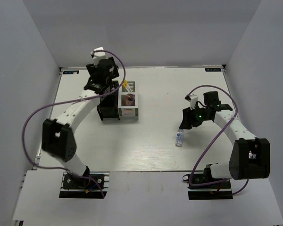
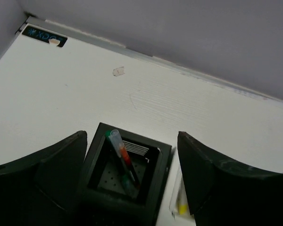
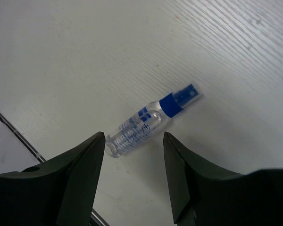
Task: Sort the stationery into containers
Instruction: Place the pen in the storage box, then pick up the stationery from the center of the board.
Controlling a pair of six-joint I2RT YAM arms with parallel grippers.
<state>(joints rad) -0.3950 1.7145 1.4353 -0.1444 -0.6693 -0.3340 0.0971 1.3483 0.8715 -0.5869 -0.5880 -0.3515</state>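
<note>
I will next use my right gripper to grab the clear bottle across its body (image 1: 179, 138), blue cap pointing away, and set it upright in the black organiser (image 1: 107, 109).
My left gripper (image 1: 105, 89) is open and empty above the black organiser (image 1: 107, 109). In the left wrist view its jaws (image 2: 132, 162) straddle a black compartment (image 2: 164, 155) holding a red-orange pen (image 2: 123, 154) and a green pen (image 2: 127, 181). The white-grey organiser (image 1: 129, 111) beside it holds a pink cylinder (image 1: 129, 98) and a yellow pen (image 1: 126, 85), also seen in the left wrist view (image 2: 182, 203). The clear bottle with blue cap (image 1: 179, 138) lies on the table. My right gripper (image 1: 185, 124) is open just above it; the bottle (image 3: 146, 125) lies just beyond the fingertips (image 3: 93, 146).
The white table (image 1: 155, 150) is walled at the back and both sides. Black labels mark the far corners (image 2: 43, 36). A small scrap (image 2: 118, 71) lies behind the organisers. A dark seam (image 3: 16, 134) runs along the table's near edge by the bottle.
</note>
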